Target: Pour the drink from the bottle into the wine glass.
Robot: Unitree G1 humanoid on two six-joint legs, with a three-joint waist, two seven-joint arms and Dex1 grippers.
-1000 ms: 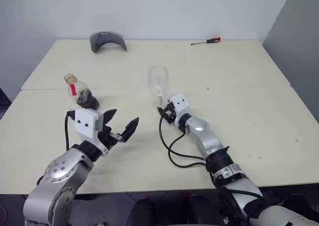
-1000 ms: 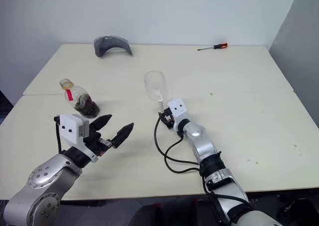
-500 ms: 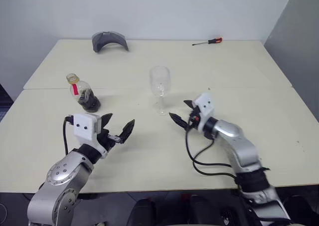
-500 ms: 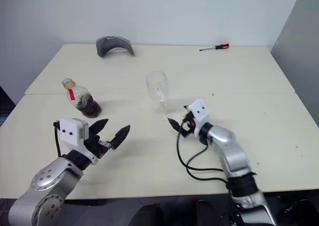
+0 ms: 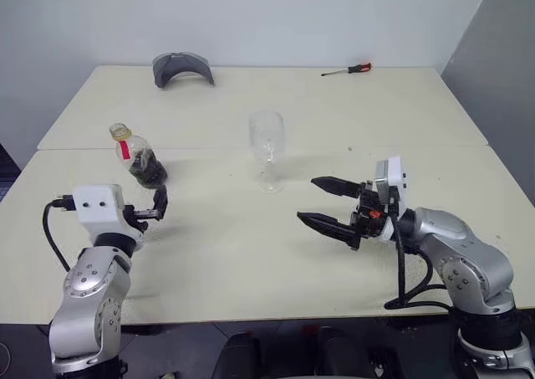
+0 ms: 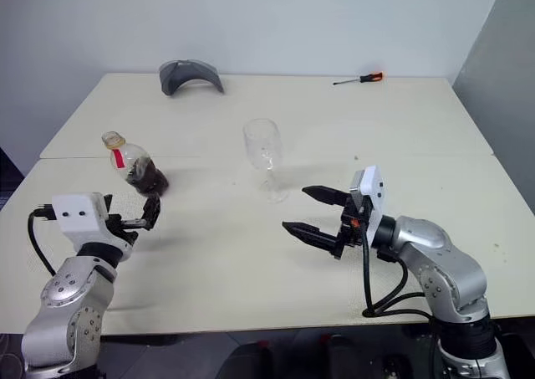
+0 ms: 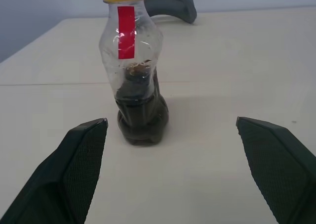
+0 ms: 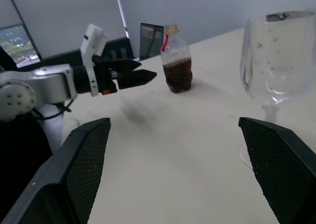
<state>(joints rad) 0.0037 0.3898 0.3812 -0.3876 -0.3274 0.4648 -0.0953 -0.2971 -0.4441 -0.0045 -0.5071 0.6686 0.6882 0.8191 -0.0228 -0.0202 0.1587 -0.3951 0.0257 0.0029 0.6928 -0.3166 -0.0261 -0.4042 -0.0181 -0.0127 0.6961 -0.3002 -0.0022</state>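
Observation:
The bottle's shoulder (image 5: 130,147) bulges and slopes up to the neck. To pour, my left gripper should next grab the bottle by its waist below the red strip (image 5: 142,161).
The bottle (image 5: 138,155) stands upright at the table's left, clear plastic with a red strip, a yellow cap (image 5: 119,131) and dark drink (image 7: 141,116) in its lower half. My left gripper (image 5: 155,207) is open just short of it and pointing at it, with its fingers (image 7: 81,157) wider apart than the bottle. The wine glass (image 5: 267,140) stands empty and upright mid-table. To the right of the glass and nearer the front edge, my right gripper (image 5: 309,199) is open with nothing in it and points left across the table. Its wrist view takes in the glass (image 8: 279,61) and the bottle (image 8: 177,66).
A grey curved object (image 5: 181,67) lies at the back left. A red-handled screwdriver (image 5: 346,69) lies at the back right. A seam (image 5: 401,147) crosses the tabletop behind the glass.
My right gripper came away from the glass stem, opened and drew back to the right. My left gripper swung left and now faces the bottle.

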